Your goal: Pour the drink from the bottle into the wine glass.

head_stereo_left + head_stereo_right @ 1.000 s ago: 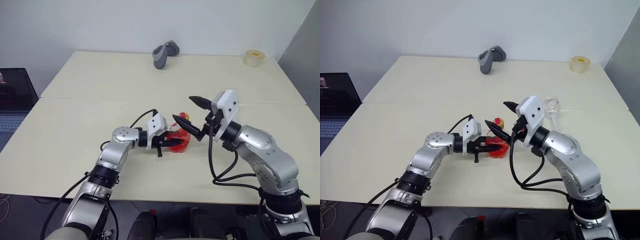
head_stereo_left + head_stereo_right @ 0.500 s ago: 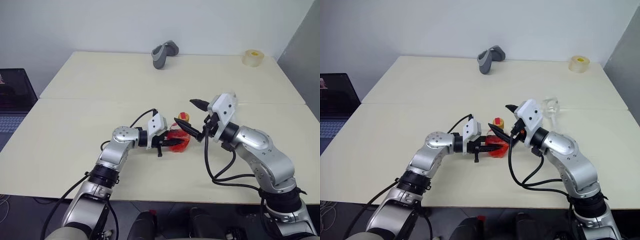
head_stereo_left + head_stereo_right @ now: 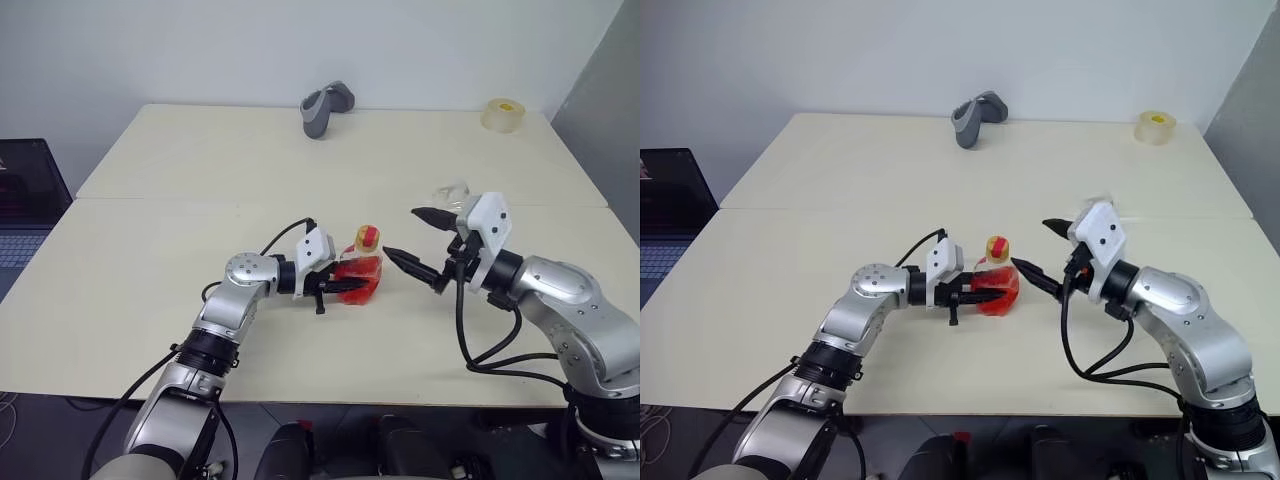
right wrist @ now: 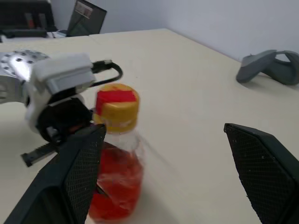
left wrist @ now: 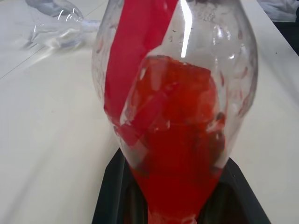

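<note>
My right gripper isn't ready to close on the yellow cap [image 3: 367, 237] on the bottle [image 3: 358, 277] yet. Its fingers stop short of the cap, so it should first move about 4 cm to the left, toward the cap.
The bottle [image 3: 358, 277] stands upright on the cream table [image 3: 150, 260], its yellow-red cap [image 3: 367, 237] on top. The red drink [image 5: 177, 154] fills its bulbous lower body. My left gripper [image 3: 341, 287] is shut on that lower body, reaching in level from the left. To the right of the bottle my right gripper [image 3: 401, 232] is open and apart from it, fingers pointing toward the cap. The clear wine glass [image 3: 450, 192] sits behind the right gripper and appears to lie on its side [image 5: 56, 23].
A grey curved object [image 3: 325, 105] rests at the table's far edge and a roll of tape [image 3: 503, 113] at the far right corner. A laptop [image 3: 25, 205] stands off the table's left side. A seam [image 3: 200, 198] runs across the tabletop.
My right gripper has drawn back to the right, away from the bottle's cap, still open. The left gripper and bottle have stayed put.
</note>
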Robot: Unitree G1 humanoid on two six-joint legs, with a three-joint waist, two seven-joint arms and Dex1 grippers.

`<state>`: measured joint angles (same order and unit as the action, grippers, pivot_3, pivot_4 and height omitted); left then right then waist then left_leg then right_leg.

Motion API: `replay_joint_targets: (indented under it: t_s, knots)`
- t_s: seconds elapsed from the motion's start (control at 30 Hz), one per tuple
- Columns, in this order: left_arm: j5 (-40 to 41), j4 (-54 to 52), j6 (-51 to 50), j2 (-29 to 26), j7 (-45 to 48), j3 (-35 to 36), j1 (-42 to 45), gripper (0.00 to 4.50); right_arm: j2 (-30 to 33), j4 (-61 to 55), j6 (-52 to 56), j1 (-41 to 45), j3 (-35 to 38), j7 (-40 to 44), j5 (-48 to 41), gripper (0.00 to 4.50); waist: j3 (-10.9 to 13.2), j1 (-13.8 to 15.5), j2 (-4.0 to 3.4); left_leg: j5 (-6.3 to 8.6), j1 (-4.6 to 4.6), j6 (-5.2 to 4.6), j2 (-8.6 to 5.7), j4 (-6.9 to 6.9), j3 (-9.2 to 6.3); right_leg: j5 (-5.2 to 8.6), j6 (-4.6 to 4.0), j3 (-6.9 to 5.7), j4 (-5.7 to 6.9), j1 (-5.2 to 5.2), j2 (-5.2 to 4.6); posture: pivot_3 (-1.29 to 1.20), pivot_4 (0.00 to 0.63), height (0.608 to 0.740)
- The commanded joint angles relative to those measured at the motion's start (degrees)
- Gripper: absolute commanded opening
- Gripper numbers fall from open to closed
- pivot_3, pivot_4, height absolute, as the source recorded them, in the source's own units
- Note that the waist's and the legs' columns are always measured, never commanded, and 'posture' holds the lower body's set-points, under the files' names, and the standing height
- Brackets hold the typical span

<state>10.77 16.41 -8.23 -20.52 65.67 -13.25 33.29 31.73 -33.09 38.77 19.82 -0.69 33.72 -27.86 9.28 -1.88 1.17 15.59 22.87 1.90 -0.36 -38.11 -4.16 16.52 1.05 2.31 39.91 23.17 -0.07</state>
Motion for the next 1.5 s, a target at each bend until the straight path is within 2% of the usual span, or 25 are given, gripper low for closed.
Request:
replay_joint_targets:
  t_s: [0.03, 0.23, 0.43, 0.97, 1.13, 1.5]
  knots:
    - [0.54, -1.81, 1.04, 0.01, 0.07, 0.44, 0.45, 0.76, -2.56, -2.56, -0.03, 2.80, -2.26, -2.11, 0.16, 4.30, 0.00, 0.03, 0.00, 0.00, 0.00, 0.00, 0.00, -0.01, 0.00, 0.00, 0.00, 0.00, 0.00, 0.00, 0.00, 0.00, 0.150, 0.740]
    - [0.49, -1.87, 0.94, -0.09, 0.12, 0.42, 0.45, 0.76, -6.36, 1.45, -2.24, 6.06, -5.07, -5.35, 4.60, 4.30, 0.00, 0.12, 0.00, 0.00, 0.02, 0.01, -0.03, -0.03, 0.00, 0.00, 0.00, -0.01, -0.02, 0.00, -0.03, 0.00, 0.150, 0.740]
    - [0.50, -2.10, 0.81, -0.22, 0.03, 0.48, 0.32, 0.76, -4.54, 2.43, -2.93, 4.67, -3.67, -4.02, 5.75, 4.30, 0.00, 0.12, 0.00, 0.00, 0.02, 0.01, -0.04, -0.03, 0.01, 0.00, 0.00, -0.01, -0.02, 0.00, -0.04, 0.00, 0.150, 0.740]
    - [0.52, -2.06, 0.90, -0.18, 0.07, 0.48, 0.34, 0.76, -0.06, -2.31, 2.64, 1.45, 3.08, 0.42, -5.29, 4.30, 0.00, 0.18, 0.00, 0.00, 0.02, 0.00, -0.03, -0.02, 0.01, 0.00, 0.00, -0.01, -0.01, 0.00, -0.03, 0.00, 0.150, 0.740]
    - [0.48, -2.20, 0.79, -0.16, 0.01, 0.42, 0.29, 0.76, -1.68, -3.00, 3.90, 1.61, 1.99, -1.17, -6.99, 4.30, 0.00, 0.18, 0.00, 0.00, 0.02, 0.00, -0.03, -0.02, 0.01, 0.00, 0.00, 0.00, -0.01, 0.00, -0.03, 0.00, 0.150, 0.740]
    - [0.38, -2.05, 0.89, -0.16, 0.05, 0.35, 0.47, 0.76, -6.27, 2.02, 1.72, 5.07, -3.44, -3.23, -2.55, 4.30, 0.00, 0.15, 0.00, 0.00, 0.02, 0.00, -0.03, -0.02, 0.01, 0.00, 0.00, -0.01, -0.01, 0.00, -0.03, 0.00, 0.150, 0.740]
